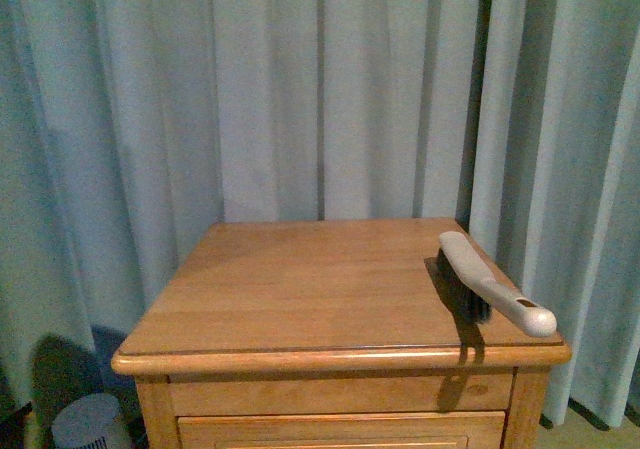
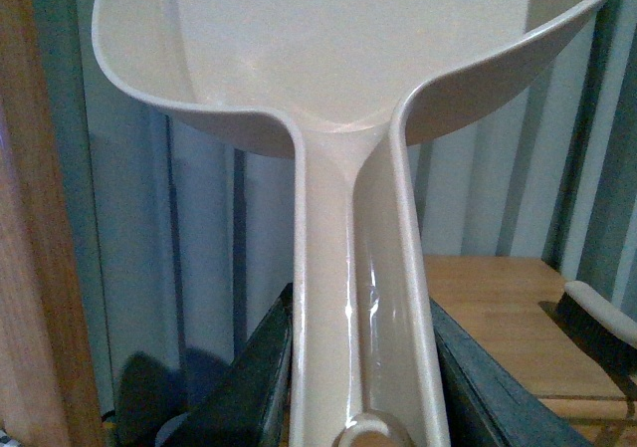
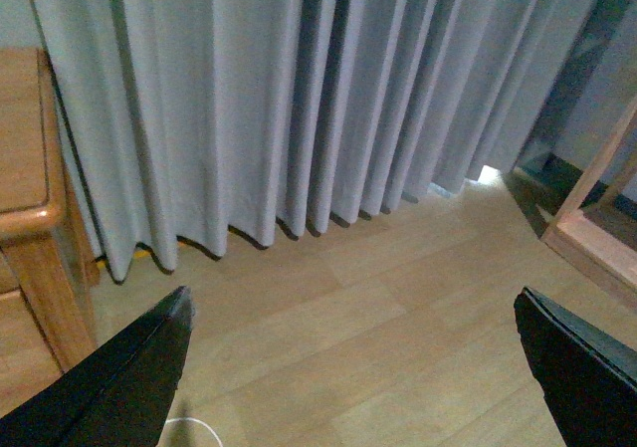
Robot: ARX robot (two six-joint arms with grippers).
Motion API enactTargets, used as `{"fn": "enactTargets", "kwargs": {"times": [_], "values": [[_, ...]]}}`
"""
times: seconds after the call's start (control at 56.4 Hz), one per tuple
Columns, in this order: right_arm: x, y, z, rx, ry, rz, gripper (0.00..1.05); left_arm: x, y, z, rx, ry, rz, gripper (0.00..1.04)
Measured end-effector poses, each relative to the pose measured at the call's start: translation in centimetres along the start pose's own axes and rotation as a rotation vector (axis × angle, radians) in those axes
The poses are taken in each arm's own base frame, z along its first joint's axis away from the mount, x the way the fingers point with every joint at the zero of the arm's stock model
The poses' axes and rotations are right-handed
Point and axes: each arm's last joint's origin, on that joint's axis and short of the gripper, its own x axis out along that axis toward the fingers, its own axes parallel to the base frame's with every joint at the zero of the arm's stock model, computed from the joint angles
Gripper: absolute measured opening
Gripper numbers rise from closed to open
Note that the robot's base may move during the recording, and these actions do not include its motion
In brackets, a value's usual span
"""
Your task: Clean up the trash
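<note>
My right gripper should sweep up trash with the brush (image 1: 490, 284), so it needs to grab the brush by its smooth beige handle (image 1: 518, 306) next.
No trash shows in any view. In the left wrist view my left gripper (image 2: 363, 367) is shut on the handle of the beige dustpan (image 2: 348, 59), whose empty scoop fills the upper part of that view. A hand brush (image 1: 490, 284) with a beige handle and dark bristles lies on the right side of the wooden cabinet top (image 1: 320, 289). The brush (image 2: 597, 323) also shows in the left wrist view. My right gripper (image 3: 353, 367) stands wide open over the wooden floor (image 3: 378, 308), with nothing between its fingers. Neither arm appears in the front view.
Grey curtains (image 1: 320, 89) hang behind the cabinet and reach the floor. A small white round object (image 1: 90, 424) sits low beside the cabinet's left. A wooden frame (image 3: 597, 218) stands on the floor at the right wrist view's edge. The cabinet's corner (image 3: 30, 198) is near the right gripper.
</note>
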Motion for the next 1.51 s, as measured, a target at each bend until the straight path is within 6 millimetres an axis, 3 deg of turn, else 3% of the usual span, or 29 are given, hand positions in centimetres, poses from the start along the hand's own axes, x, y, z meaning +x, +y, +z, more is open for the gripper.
{"fn": "enactTargets", "kwargs": {"times": [0.177,0.372,0.585,0.638,0.691,0.851,1.117,1.312,1.507], "values": [[1.7,2.4,5.3,0.023,0.018,0.138,0.97,0.0,0.0,0.0,-0.003,-0.002,-0.003,0.28],[6.9,6.7,10.8,0.043,0.272,0.253,0.97,0.0,0.0,0.0,-0.007,-0.003,-0.003,0.28],[12.7,12.2,13.6,0.052,0.550,0.309,0.97,0.0,0.0,0.0,-0.007,-0.003,-0.003,0.28],[14.6,14.5,14.1,0.051,0.604,0.319,0.97,0.0,0.0,0.0,-0.007,-0.003,-0.003,0.28],[16.2,16.6,14.0,0.053,0.647,0.319,0.97,0.0,0.0,0.0,-0.007,-0.003,-0.003,0.28],[17.9,19.6,12.3,0.076,0.725,0.321,0.97,0.0,0.0,0.0,-0.007,-0.003,-0.003,0.28],[18.2,23.0,9.7,0.118,0.804,0.358,0.97,0.0,0.0,0.0,-0.007,-0.003,-0.003,0.28],[18.0,24.0,8.8,0.120,0.820,0.357,0.97,0.0,0.0,0.0,-0.007,-0.003,-0.003,0.28],[18.2,23.9,8.6,0.127,0.817,0.340,0.73,0.0,0.0,0.0,-0.007,-0.003,-0.003,0.28]]}}
